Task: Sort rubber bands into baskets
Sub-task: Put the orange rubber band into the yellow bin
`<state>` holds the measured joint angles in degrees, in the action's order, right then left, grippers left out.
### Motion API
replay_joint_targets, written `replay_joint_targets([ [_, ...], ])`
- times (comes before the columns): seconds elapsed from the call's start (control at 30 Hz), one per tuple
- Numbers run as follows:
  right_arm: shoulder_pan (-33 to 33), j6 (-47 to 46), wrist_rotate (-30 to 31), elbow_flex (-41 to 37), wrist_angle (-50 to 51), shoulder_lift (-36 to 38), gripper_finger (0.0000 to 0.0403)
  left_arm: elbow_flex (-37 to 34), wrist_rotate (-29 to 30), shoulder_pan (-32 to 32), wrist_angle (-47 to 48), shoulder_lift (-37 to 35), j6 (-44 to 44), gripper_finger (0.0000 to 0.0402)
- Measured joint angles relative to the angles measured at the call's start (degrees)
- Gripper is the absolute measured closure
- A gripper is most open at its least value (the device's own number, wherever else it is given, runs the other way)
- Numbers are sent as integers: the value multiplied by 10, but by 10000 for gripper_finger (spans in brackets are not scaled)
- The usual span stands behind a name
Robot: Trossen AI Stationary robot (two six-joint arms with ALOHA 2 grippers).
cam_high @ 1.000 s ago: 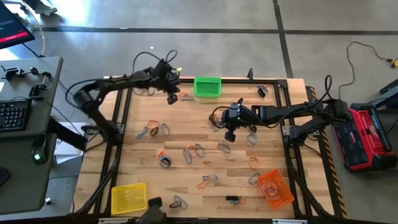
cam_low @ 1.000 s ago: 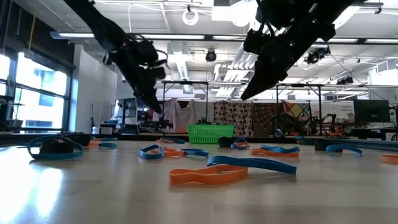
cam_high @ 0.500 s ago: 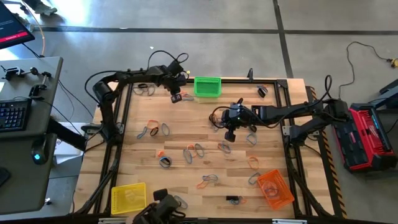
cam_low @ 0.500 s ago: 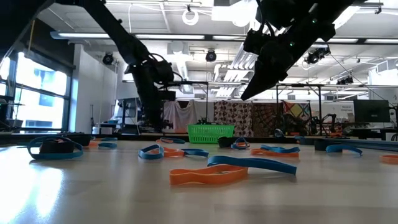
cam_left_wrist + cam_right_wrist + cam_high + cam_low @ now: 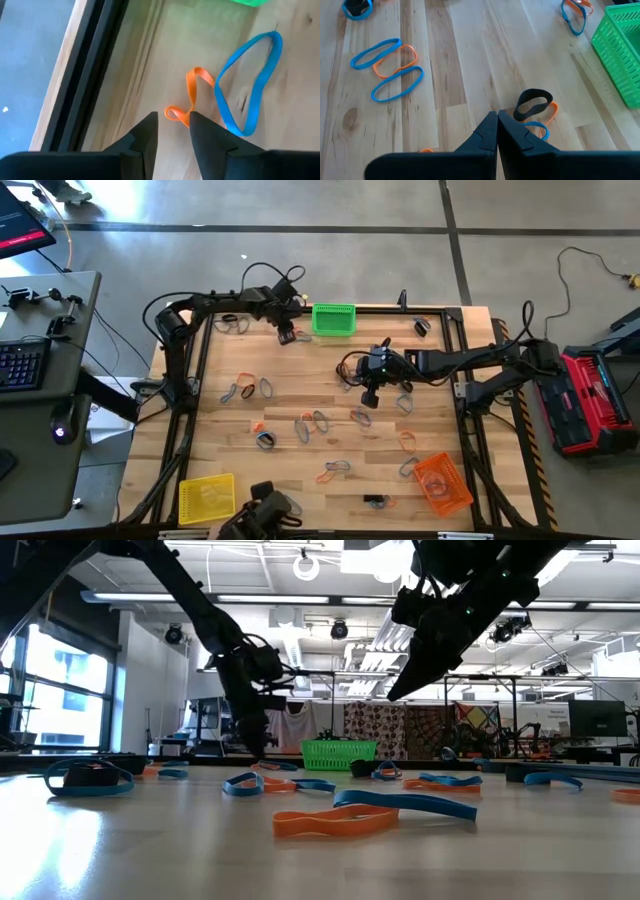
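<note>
I should next grab the orange rubber band beside a blue one by its small end loop (image 5: 173, 113) with my left gripper. Then I can sort it into the yellow basket.
Many orange, blue and black rubber bands lie scattered flat on the wooden table. My left gripper (image 5: 287, 336) is low over the far edge, just left of the green basket (image 5: 333, 319). It is open, pointing steeply down over an orange band (image 5: 194, 92) that lies beside a blue band (image 5: 250, 85). My right gripper (image 5: 370, 395) hangs shut above the table's middle, over a black band (image 5: 532, 102). The yellow basket (image 5: 207, 498) stands at the near left, the orange basket (image 5: 442, 483) at the near right. My left gripper has its open fingers on either side of the orange band's small end loop (image 5: 173, 113), coming from above at a slant. The band lies flat on the wood. Whether a finger (image 5: 202, 131) touches it, I cannot tell.
A black metal frame (image 5: 200, 370) runs along the table's edges, close to my left gripper. Loose bands lie in clusters at the left (image 5: 248, 389), the middle (image 5: 312, 423) and the near side (image 5: 335, 470). A small black object (image 5: 421, 327) sits at the far right.
My left gripper has moved toward the green basket and down to the table at the far edge, tipping to point more steeply down. My right arm has kept still.
</note>
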<state>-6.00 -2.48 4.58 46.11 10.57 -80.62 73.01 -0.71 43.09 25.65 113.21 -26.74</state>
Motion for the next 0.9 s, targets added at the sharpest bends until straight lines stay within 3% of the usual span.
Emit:
replay_joint_targets([
  [0.63,0,0,0,-1,-1,0,403,0,-20,-19,-7,0,-44,296],
  [0.9,0,0,0,-1,-1,0,403,0,2,-18,-35,22,-46,296],
])
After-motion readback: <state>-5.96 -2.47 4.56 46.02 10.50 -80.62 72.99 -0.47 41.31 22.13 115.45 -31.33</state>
